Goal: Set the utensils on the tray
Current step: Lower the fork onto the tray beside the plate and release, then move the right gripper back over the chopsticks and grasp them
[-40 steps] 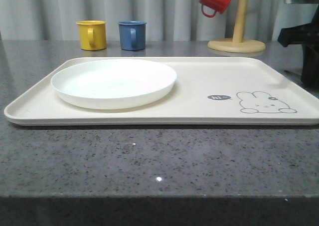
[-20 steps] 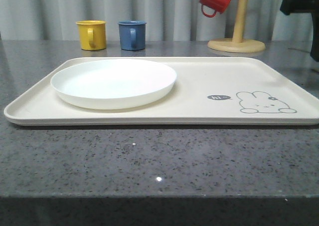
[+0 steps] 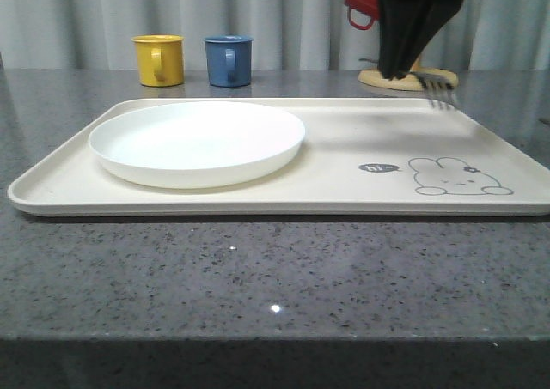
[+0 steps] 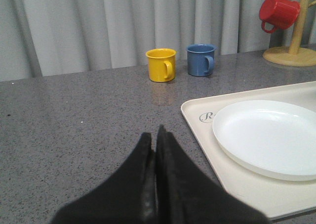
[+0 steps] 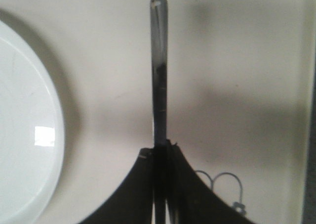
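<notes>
My right gripper must lower the fork to the cream tray before releasing; its teeth are above the tray.
The cream tray [image 3: 344, 179] lies across the grey table with the round white plate [image 3: 196, 140] on its left half. Above the tray's far right part hangs my right gripper [image 3: 400, 73], shut on a silver fork [image 3: 441, 92] whose tines stick out to the right, blurred. In the right wrist view the fork's slim handle [image 5: 159, 61] runs straight out from the shut right gripper [image 5: 161, 147] over the tray [image 5: 242, 75], beside the plate [image 5: 24, 135]. My left gripper [image 4: 154, 134] is shut and empty over bare table, left of the tray [image 4: 196, 120].
A yellow mug [image 3: 158, 59] and a blue mug [image 3: 229, 59] stand behind the tray. A wooden mug tree [image 3: 434, 78] with a red mug [image 3: 361, 3] stands at the back right, just behind my right gripper. The rabbit drawing [image 3: 457, 176] marks the tray's front right.
My right arm has swung in from the far right edge to above the tray's back right part, bringing the fork with it. Plate, tray and mugs have not moved.
</notes>
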### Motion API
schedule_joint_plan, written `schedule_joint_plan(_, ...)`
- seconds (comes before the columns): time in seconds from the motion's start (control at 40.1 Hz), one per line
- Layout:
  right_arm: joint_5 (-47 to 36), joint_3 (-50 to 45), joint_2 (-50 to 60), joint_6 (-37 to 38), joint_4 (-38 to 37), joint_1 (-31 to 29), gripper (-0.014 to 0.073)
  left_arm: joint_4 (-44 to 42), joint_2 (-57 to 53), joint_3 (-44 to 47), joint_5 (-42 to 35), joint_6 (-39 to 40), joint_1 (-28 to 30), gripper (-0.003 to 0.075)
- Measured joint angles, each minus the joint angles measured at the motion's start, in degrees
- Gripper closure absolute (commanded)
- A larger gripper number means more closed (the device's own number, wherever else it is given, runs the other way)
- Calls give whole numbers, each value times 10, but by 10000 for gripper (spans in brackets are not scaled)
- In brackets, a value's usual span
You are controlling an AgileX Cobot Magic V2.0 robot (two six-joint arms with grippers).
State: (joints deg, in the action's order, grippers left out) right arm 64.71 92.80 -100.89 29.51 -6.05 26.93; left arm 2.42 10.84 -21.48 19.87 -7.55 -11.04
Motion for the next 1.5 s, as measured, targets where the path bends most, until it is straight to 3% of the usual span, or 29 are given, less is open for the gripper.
schedule_joint_plan(0.549, -37, 15, -87, 34, -8, 3, 596, 0, 0, 0, 0, 0, 0, 738)
schedule_joint_plan(0.923, -34, 19, -99, 36, -8, 3, 434, 0, 0, 0, 0, 0, 0, 738)
schedule_joint_plan(1.172, -5, 44, -102, 36, 1, 3, 207, 0, 0, 0, 0, 0, 0, 738)
schedule_joint_plan(1.496, 55, 159, -103, -4, -4, -8, 200, 1, 0, 0, 0, 0, 0, 738)
